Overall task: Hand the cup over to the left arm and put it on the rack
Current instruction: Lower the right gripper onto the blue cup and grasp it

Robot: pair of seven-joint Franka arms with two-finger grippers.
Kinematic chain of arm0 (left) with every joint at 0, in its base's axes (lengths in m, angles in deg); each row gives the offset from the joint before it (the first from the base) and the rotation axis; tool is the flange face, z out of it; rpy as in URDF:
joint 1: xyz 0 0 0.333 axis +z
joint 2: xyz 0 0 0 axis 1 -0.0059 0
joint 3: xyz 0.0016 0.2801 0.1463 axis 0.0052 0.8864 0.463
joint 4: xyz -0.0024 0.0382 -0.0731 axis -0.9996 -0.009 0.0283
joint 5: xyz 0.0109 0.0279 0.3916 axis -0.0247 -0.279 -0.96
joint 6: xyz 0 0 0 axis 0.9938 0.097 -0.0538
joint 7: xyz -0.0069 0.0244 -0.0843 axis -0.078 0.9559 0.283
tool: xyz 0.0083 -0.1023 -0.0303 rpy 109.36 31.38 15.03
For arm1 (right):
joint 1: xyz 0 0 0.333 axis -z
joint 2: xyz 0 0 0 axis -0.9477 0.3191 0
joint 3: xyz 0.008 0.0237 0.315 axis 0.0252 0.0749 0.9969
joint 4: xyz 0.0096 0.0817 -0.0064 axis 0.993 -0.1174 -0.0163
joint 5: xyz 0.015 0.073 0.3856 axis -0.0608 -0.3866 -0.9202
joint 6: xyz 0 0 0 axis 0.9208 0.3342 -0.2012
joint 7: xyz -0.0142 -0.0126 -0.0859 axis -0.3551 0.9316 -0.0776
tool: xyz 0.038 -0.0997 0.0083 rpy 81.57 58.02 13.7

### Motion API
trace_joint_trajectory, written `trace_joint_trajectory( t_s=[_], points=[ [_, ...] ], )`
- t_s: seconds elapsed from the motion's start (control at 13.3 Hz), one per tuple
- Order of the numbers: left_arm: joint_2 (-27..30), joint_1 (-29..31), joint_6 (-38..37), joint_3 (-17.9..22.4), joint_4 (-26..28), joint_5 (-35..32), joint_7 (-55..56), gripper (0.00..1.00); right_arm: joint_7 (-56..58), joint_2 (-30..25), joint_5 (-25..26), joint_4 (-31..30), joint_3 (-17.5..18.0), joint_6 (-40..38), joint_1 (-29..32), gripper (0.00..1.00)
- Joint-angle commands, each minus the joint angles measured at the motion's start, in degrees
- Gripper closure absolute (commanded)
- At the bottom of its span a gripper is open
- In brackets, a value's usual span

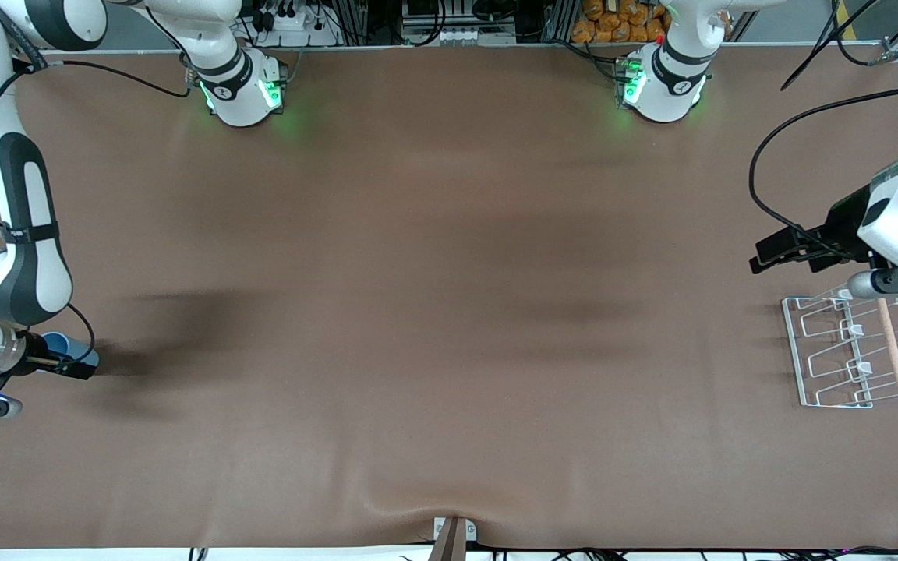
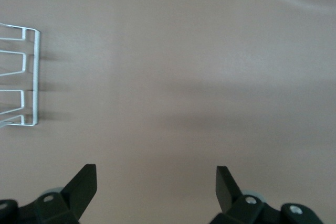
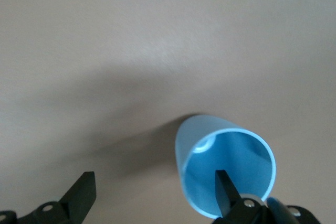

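Note:
I next need to grab the light-blue cup by its open rim with my right gripper, so the left arm can take the cup on its free outer side.
The light-blue cup is on the table at the right arm's end, its open mouth facing the wrist camera. In the front view the cup is mostly hidden by the right wrist. My right gripper is open and straddles the cup's wall, with one finger inside the mouth and the other outside; it also shows in the front view. My left gripper is open and empty over bare table beside the white wire rack. The rack's edge shows in the left wrist view, with the left gripper open.
A light wooden rod runs along the rack's side toward the left arm's end. Both arm bases stand at the table edge farthest from the front camera. A small clamp sits at the nearest table edge.

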Motion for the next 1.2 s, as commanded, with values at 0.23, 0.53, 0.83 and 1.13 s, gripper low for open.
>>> trace_joint_trajectory(
  t_s=[0.23, 0.53, 0.83, 1.13],
  points=[
    [-2.66, -0.14, 0.33, 0.13, -1.11, 5.87, -0.24, 0.00, 0.74, 0.04, 0.39, -2.34, 0.99, 0.16, 1.62, 0.23],
    [-3.10, -0.14, 0.68, 0.04, -1.38, 6.84, -0.15, 0.00, 0.65, 0.05, 0.31, -2.60, 0.99, -0.37, 2.06, 1.00],
    [-4.24, -0.14, 1.47, 0.04, -1.29, 12.38, -0.77, 0.00, 0.65, 0.13, 0.31, -2.60, 0.99, -0.02, 2.06, 1.00],
    [-4.42, -0.06, 1.65, 0.04, -1.29, 15.71, -1.21, 0.00, -0.13, -1.27, -1.09, -2.08, 1.69, -1.68, 1.00, 1.00]
  ],
)
